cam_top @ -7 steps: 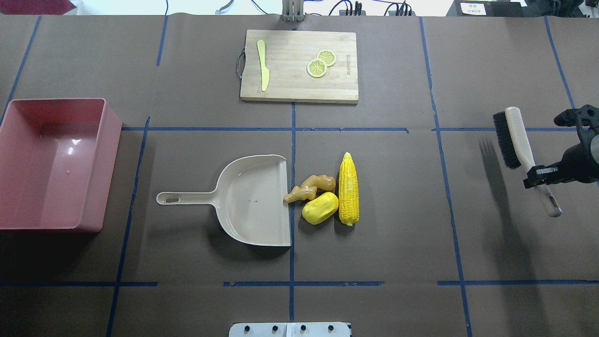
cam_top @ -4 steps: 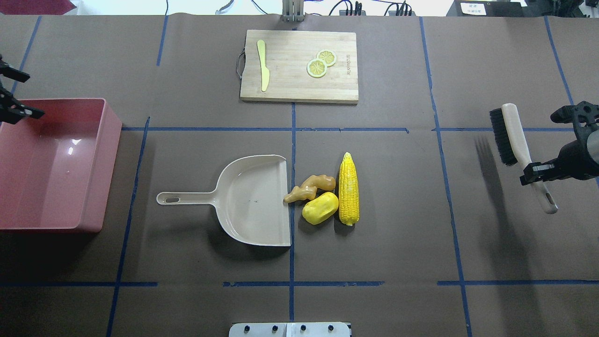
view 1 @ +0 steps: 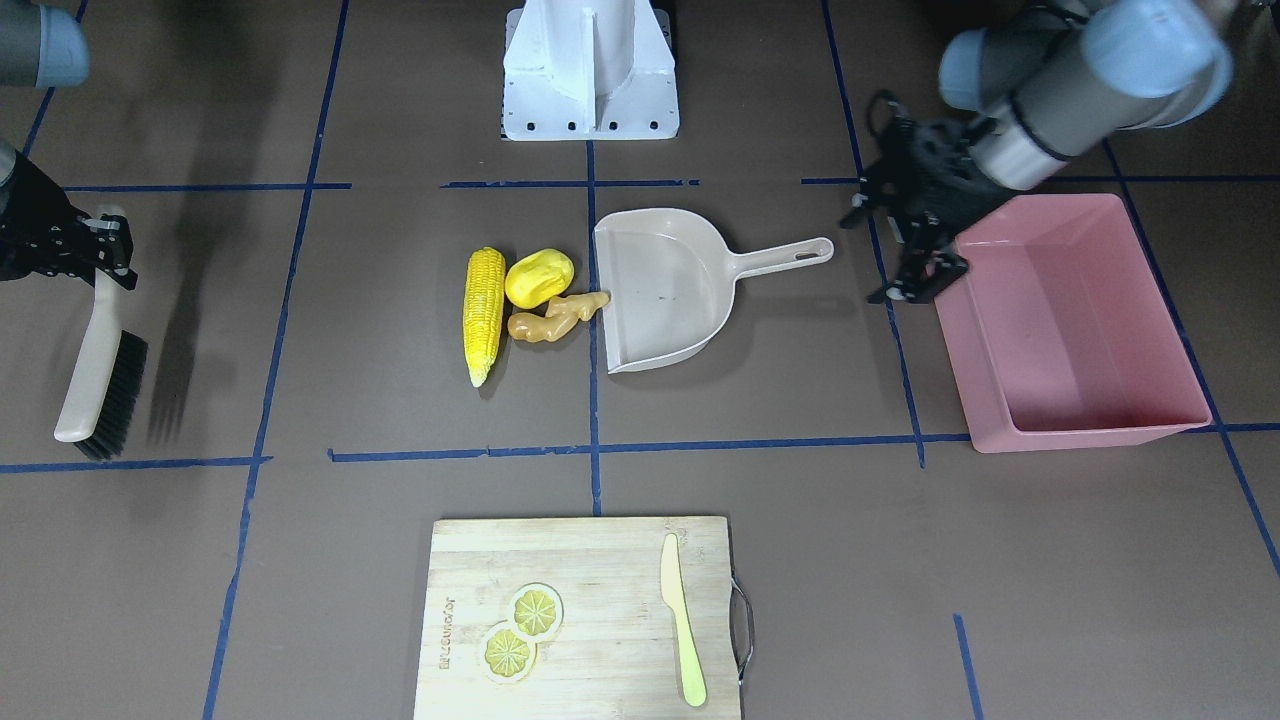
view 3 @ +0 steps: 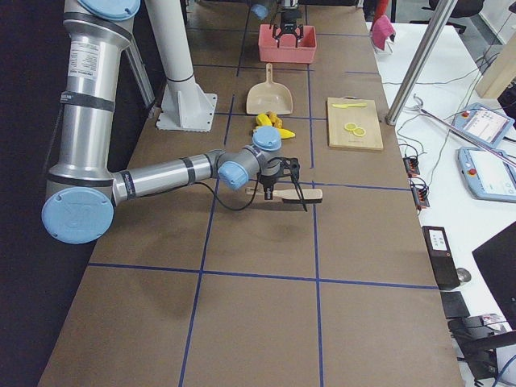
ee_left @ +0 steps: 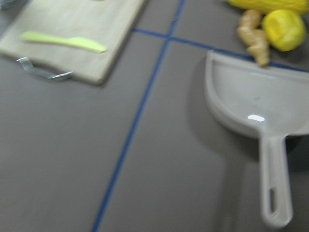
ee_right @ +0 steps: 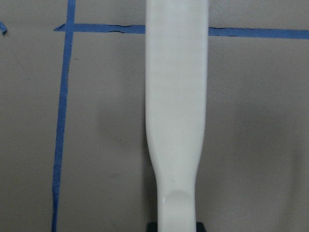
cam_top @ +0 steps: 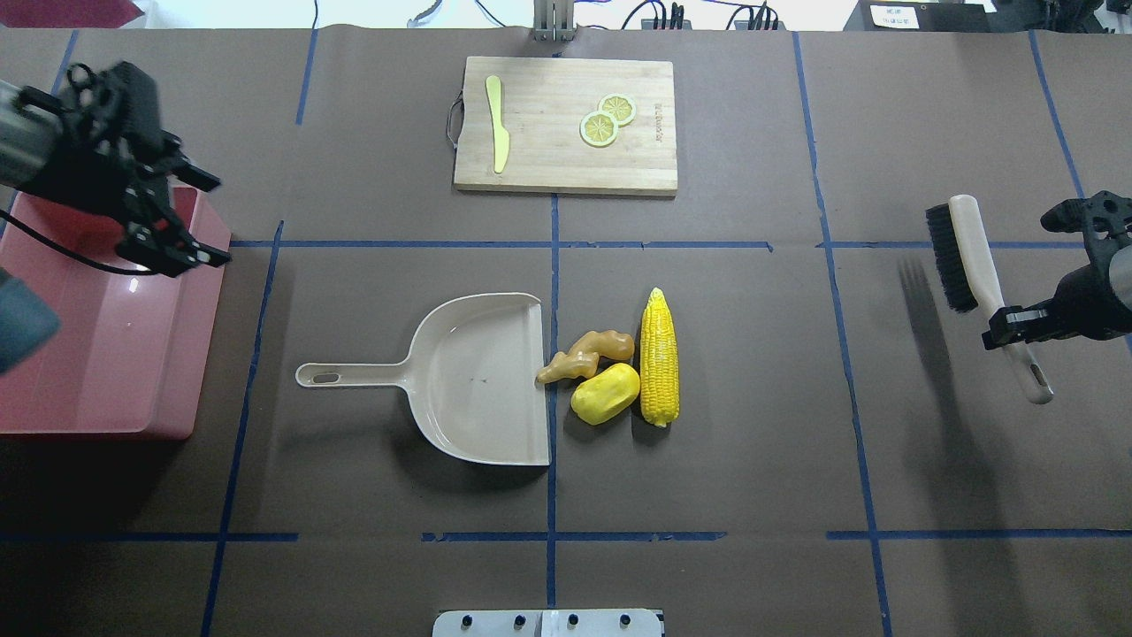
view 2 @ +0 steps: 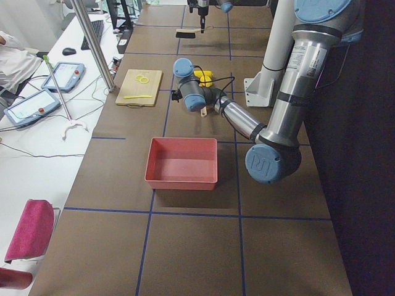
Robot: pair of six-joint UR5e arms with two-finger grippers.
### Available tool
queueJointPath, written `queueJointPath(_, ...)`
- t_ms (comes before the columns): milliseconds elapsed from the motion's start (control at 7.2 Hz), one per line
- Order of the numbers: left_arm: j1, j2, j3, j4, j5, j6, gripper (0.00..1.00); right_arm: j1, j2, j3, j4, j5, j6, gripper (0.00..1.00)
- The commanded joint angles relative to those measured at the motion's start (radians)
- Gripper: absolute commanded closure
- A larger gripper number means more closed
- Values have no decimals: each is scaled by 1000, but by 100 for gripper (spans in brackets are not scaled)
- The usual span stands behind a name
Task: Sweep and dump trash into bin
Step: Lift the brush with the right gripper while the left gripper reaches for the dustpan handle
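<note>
I should grab the dustpan by its handle (view 1: 786,254) with my left gripper next. Then I can scoop up the trash and empty the dustpan into the bin (view 1: 1068,336).
The corn cob (cam_top: 659,356), the lumpy yellow vegetable (cam_top: 605,393) and the ginger root (cam_top: 586,352) lie together at the open mouth of the beige dustpan (cam_top: 478,380). The ginger touches the pan's lip. The pink bin (cam_top: 88,354) stands empty at the left. My left gripper (cam_top: 205,218) is open and empty, above the bin's far right corner. My right gripper (cam_top: 1008,323) is shut on the handle of a black-bristled brush (cam_top: 971,257), held off the table far right of the trash. The left wrist view shows the dustpan (ee_left: 263,111) and the ginger (ee_left: 253,36).
A wooden cutting board (cam_top: 566,124) with a pale yellow knife (cam_top: 498,133) and two lemon slices (cam_top: 606,119) lies at the table's far middle. Blue tape lines cross the brown table cover. The robot's base plate (view 1: 590,70) is at the near edge.
My left arm has come in from the left edge and moved right, over the bin's far right corner. My right gripper with the brush has shifted slightly toward the far side and left.
</note>
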Motion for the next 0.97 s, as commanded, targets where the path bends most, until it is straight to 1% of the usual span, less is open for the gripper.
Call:
queueJointPath(0, 142, -23, -1, 0, 146, -3, 0, 0, 0, 0, 3, 0, 0, 100)
queueJointPath(139, 168, -20, 2, -1, 160, -3, 0, 0, 0, 0, 3, 0, 0, 100)
queueJointPath(556, 216, -14, 28, -1, 163, -3, 0, 0, -2, 0, 4, 2, 0, 100)
queueJointPath(833, 228, -14, 65, -3, 163, 0, 0, 0, -3, 0, 4, 2, 0, 100)
